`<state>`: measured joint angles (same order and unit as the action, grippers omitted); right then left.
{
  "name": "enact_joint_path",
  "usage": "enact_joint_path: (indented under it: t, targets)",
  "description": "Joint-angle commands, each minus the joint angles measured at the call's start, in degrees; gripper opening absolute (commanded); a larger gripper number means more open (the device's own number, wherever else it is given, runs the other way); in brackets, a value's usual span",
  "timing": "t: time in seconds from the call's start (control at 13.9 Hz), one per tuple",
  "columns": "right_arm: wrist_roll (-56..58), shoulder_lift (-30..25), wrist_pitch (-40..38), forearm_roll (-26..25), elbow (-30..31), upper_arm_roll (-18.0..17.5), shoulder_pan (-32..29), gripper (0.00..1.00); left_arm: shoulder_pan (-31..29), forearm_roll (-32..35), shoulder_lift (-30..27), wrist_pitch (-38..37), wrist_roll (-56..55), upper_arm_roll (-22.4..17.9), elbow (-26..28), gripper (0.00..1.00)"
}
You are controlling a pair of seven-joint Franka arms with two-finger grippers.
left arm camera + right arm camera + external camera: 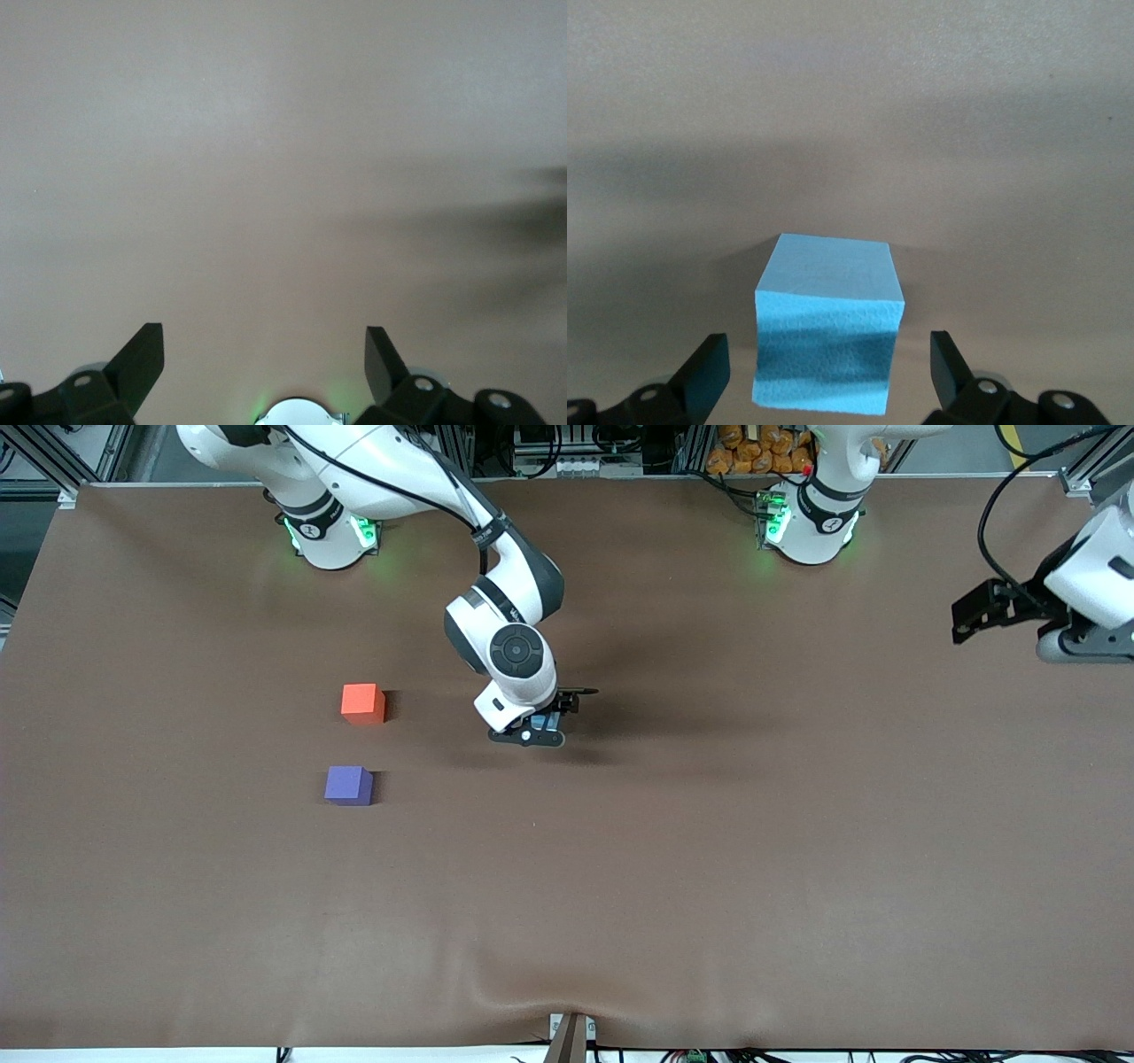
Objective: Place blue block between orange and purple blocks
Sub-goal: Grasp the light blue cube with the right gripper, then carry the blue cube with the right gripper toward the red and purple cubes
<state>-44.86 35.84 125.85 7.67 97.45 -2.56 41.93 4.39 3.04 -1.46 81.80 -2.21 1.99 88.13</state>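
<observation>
My fingers are on either side of the blue block, so they would hold it if they closed now. My right gripper needs to close on it.
The blue block (pixel 828 319) sits on the brown table between the fingers of my right gripper (pixel 828 352), which is open with a gap on each side of the cube. From the front, only a sliver of the blue block (pixel 546 721) shows under the right gripper (pixel 532 733), which is low at mid-table. The orange block (pixel 363 702) and the purple block (pixel 348 786) stand apart toward the right arm's end, the purple one nearer the front camera. My left gripper (pixel 967 622) waits open at the left arm's end, and in its wrist view the left gripper (pixel 263 345) has nothing between its fingers.
A brown cloth (pixel 709 850) covers the whole table. There is a gap of about one cube's width between the orange and purple blocks. A small bracket (pixel 570 1036) sticks up at the table's front edge.
</observation>
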Motion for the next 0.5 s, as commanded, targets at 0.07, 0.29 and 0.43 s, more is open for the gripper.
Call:
enact_joint_path:
  t: [0.07,0.29,0.43]
  targets:
    - [-1.72,0.72,1.94,-1.43,0.02,0.80,1.75,0.81,0.62,-3.20,-0.30,-2.44,0.01,-0.76,-3.31,1.00]
    - [-1.63,0.55,1.24,-4.59,-0.59,0.62,1.23,0.19,0.44,-3.65,-0.39,-5.41,-0.17,-0.85,-4.11,1.00]
    - [-1.28,0.02,0.02,-4.59,-0.95,0.62,0.79,0.00,0.61,-3.21,-0.39,-6.91,-0.17,-0.94,-4.37,1.00]
